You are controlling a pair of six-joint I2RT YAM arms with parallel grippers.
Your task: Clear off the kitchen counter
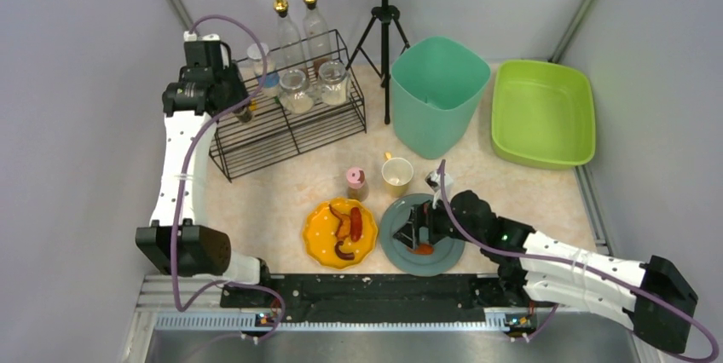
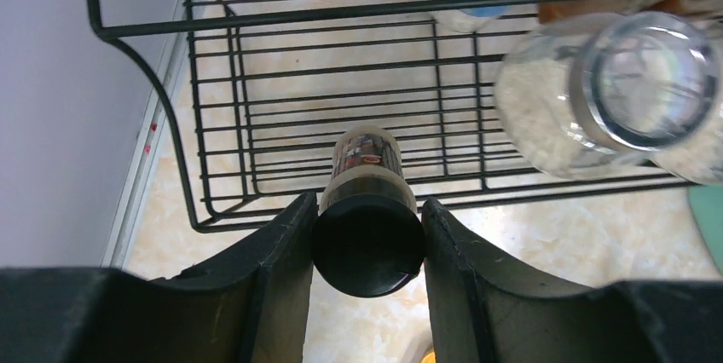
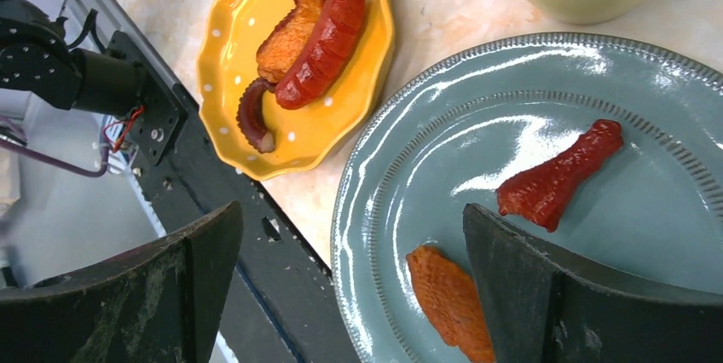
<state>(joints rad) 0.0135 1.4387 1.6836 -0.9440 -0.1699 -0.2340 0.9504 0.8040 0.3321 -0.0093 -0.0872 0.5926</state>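
Note:
The bottle hangs above open wires and would fall onto them on opening now, so my left gripper should keep hold of it and first move about 5 cm down and about 5 cm to the left, to the rack's corner, before letting go.
The beige kitchen counter [image 1: 273, 201] holds a yellow plate [image 1: 320, 244] with a sausage [image 3: 328, 43] and other food scraps. Beside it is a grey-blue plate [image 1: 392, 218] with a red piece [image 3: 558, 180] and an orange piece [image 3: 448, 299]. A cream cup [image 1: 397, 173] and a pink-capped jar [image 1: 356, 181] stand behind them. My left gripper [image 1: 243, 112] is shut on a black-capped spice bottle [image 2: 367, 167], held over the front left of the black wire rack [image 2: 341, 73]. My right gripper [image 3: 349, 210] is open, low over the grey-blue plate's left rim.
The rack [image 1: 290, 120] holds several glass jars and bottles; one jar [image 2: 614, 90] is close to the right of the held bottle. A teal bin [image 1: 439, 90] and a green tub [image 1: 543, 113] stand at the back right. A tripod [image 1: 384, 31] stands behind the bin.

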